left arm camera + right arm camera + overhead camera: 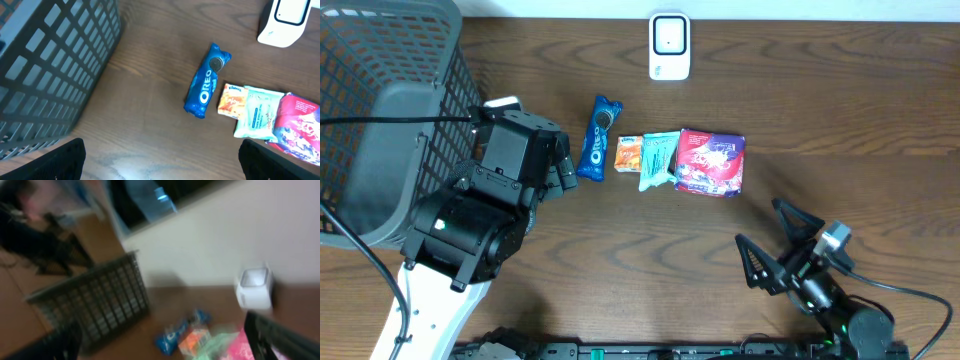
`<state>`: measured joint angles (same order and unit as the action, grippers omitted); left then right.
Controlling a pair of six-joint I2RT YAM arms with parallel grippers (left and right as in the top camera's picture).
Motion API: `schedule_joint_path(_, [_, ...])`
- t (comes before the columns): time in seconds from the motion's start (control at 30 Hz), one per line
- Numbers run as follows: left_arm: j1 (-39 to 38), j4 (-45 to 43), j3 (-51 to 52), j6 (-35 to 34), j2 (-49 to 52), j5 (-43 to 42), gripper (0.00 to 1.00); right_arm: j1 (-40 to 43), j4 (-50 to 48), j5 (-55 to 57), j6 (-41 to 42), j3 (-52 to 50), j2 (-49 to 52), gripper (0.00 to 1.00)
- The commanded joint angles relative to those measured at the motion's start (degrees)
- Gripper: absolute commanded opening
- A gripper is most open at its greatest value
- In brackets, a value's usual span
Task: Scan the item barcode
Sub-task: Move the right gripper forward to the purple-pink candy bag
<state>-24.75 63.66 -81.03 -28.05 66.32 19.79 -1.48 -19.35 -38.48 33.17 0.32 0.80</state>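
Note:
I should next pick up the red-pink bag with my right gripper by an edge (725, 167) (246, 348) to scan the barcode. The bag's broad side then stays free to turn.
A row of items lies mid-table: a blue Oreo pack (599, 137), a small orange packet (629, 152), a teal tissue pack (658, 158) and a red-pink bag (711, 162). The white barcode scanner (669, 46) stands at the far edge. My left gripper (561, 167) is open just left of the Oreo pack, holding nothing. In the left wrist view the Oreo pack (206, 82) lies ahead of the wide-apart fingers (65, 160). My right gripper (768, 238) is open at the near right, empty. Its view is blurred, showing the Oreo pack (177, 332) and scanner (255, 287).
A large grey mesh basket (380, 100) fills the far left corner, close behind the left arm; it also shows in the left wrist view as the basket (45, 65). A black cable (360, 250) runs along the left side.

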Motion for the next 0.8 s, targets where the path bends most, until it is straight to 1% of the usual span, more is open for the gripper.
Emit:
schedule_joint_path(0.0, [0.3, 0.2, -0.3, 0.6, -0.1, 0.6, 0.98, -0.1, -12.3, 1.0, 4.5, 0.5, -0.4, 0.99])
schedule_joint_path(0.03, [0.3, 0.2, -0.3, 0.6, -0.1, 0.6, 0.98, -0.1, -14.2, 3.8, 5.0, 1.5, -0.3, 0.99])
schedule_joint_path(0.1, [0.3, 0.2, -0.3, 0.6, -0.1, 0.6, 0.98, -0.1, -13.9, 8.5, 5.2, 4.9, 0.3, 0.99])
schedule_joint_path(0.2, [0.3, 0.2, -0.3, 0.6, -0.1, 0.6, 0.98, 0.0, -7.0, 9.7, -3.8, 13.6, 4.5, 0.99])
schedule_joint_path(0.23, [0.3, 0.2, -0.3, 0.6, -0.1, 0.6, 0.98, 0.0, -3.2, 9.7, -6.9, 16.5, 6.4, 0.99])
schedule_joint_path(0.27, [0.3, 0.2, -0.3, 0.6, -0.1, 0.6, 0.98, 0.0, 3.3, 10.1, -10.8, 21.0, 9.6, 0.99])
schedule_joint_path(0.33, [0.3, 0.2, -0.3, 0.6, -0.1, 0.6, 0.98, 0.0, 13.6, 11.1, -15.7, 28.1, 15.5, 0.99])
schedule_joint_path(0.47, [0.3, 0.2, -0.3, 0.6, -0.1, 0.6, 0.98, 0.0, 34.9, 11.6, -24.0, 44.2, 31.8, 0.99])
schedule_joint_path(0.57, [0.3, 0.2, -0.3, 0.6, -0.1, 0.6, 0.98, 0.0, 48.3, 11.5, -28.3, 55.2, 44.2, 0.99])
schedule_joint_path(0.63, [0.3, 0.2, -0.3, 0.6, -0.1, 0.6, 0.98, 0.0, 54.6, 9.9, -29.2, 60.6, 51.0, 0.99])
schedule_joint_path(0.7, [0.3, 0.2, -0.3, 0.6, -0.1, 0.6, 0.98, 0.0, 59.4, 5.1, -29.0, 64.2, 56.5, 0.99])
schedule_joint_path(0.77, [0.3, 0.2, -0.3, 0.6, -0.1, 0.6, 0.98, 0.0, 64.1, 2.6, -29.0, 65.3, 61.2, 0.99])
